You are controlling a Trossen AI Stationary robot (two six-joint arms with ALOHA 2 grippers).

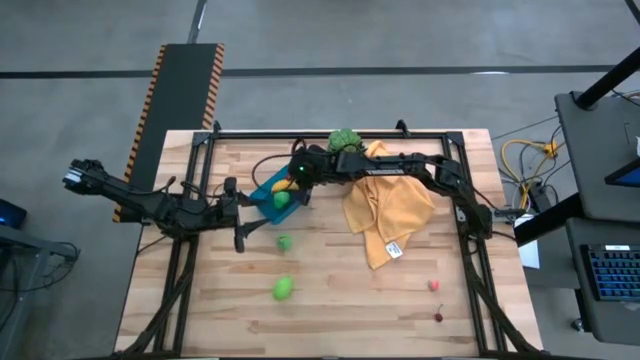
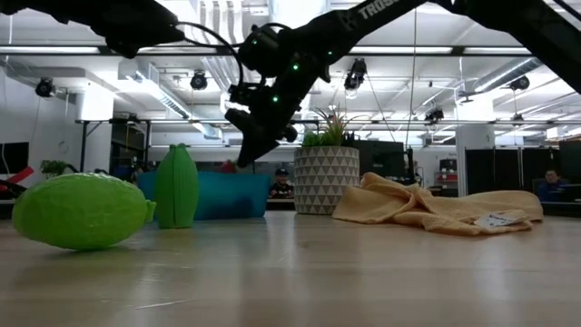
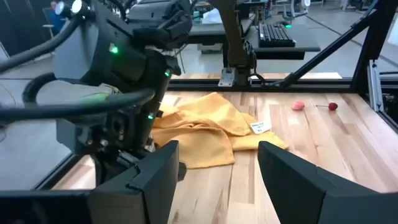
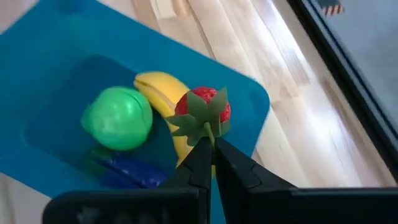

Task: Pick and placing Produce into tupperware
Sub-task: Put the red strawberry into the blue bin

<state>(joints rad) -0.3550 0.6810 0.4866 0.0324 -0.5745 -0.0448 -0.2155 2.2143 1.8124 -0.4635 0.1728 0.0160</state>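
My right gripper is ready to open and needs to let go now, because the red strawberry hangs inside the blue tupperware's rim, close beside the banana.
The blue tupperware (image 1: 268,196) sits left of the table's middle, near the far side. It holds a yellow banana (image 4: 163,93), a green ball (image 4: 118,118) and a dark blue-purple piece (image 4: 127,171). My right gripper (image 4: 211,149) hangs over it, shut on a red strawberry (image 4: 208,107). Two green pieces (image 1: 286,241) (image 1: 284,289) lie on the table nearer me; in the low view one stands upright (image 2: 177,186) and one lies on its side (image 2: 82,211). Two tiny red pieces (image 1: 434,285) (image 1: 438,317) lie near the right front. My left gripper (image 1: 245,215) waits open beside the tupperware's left. My right gripper pinches the strawberry by its green leafy top (image 4: 205,127) between the two fingertips (image 4: 198,155), coming from above and slanting down. The strawberry is lifted clear, above the banana inside the tupperware (image 4: 236,93).
A crumpled yellow cloth (image 1: 385,205) lies right of the tupperware, under my right arm. A potted green plant (image 1: 345,140) in a patterned white pot (image 2: 325,180) stands at the far edge. A black frame (image 1: 200,180) borders the table. Bare wood lies across the near half.
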